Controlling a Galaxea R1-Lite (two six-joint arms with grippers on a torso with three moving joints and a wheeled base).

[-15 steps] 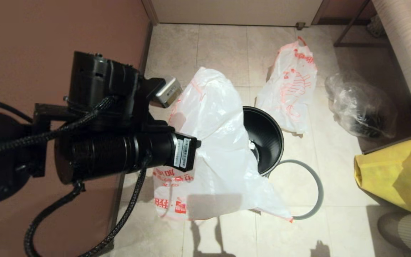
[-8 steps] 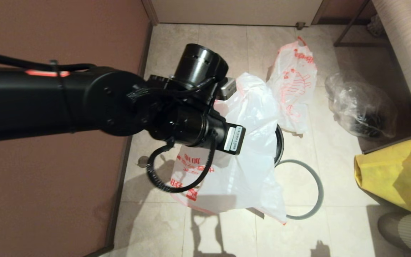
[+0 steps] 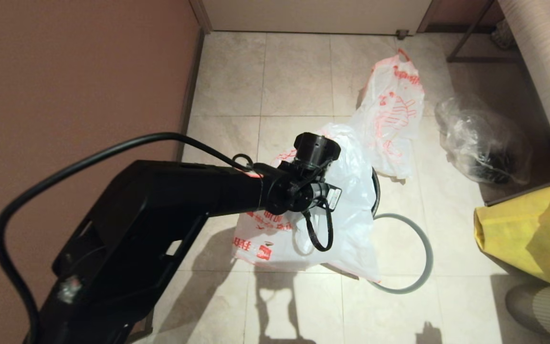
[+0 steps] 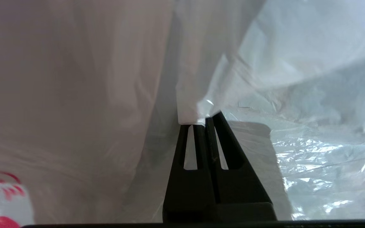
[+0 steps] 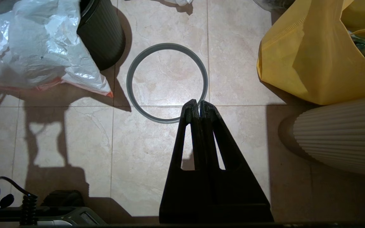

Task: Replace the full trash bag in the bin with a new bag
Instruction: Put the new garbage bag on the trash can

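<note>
The fold of the new bag in the left gripper's fingers is above the bin's black rim (image 3: pixel 376 191), so the left gripper should keep holding the bag and lower it about 9 cm first, then let go of that fold.
The new bag (image 3: pixel 346 229), limp and white with red characters, lies draped over the bin (image 3: pixel 376 191), of which only a black sliver of rim shows. My left gripper (image 4: pixel 201 122) is shut on a fold of this bag (image 4: pixel 106 95); in the head view the left wrist (image 3: pixel 303 188) hides the fingers. The grey ring (image 3: pixel 428 248) lies on the floor beside the bin. The full trash bag (image 3: pixel 394 119) stands behind the bin. My right gripper (image 5: pixel 198 106) hangs shut and empty above the ring (image 5: pixel 166 45), with the bin (image 5: pixel 103 34) farther off.
A clear bag with dark contents (image 3: pixel 482 143) lies at the right, and a yellow fabric bag (image 3: pixel 533 234) sits nearer. A brown wall (image 3: pixel 65 95) bounds the left. A ribbed cream object (image 5: pixel 344 136) stands by the right gripper.
My left arm has swung down and to the right with the new bag. The bag now covers the bin's opening, which showed a second ago.
</note>
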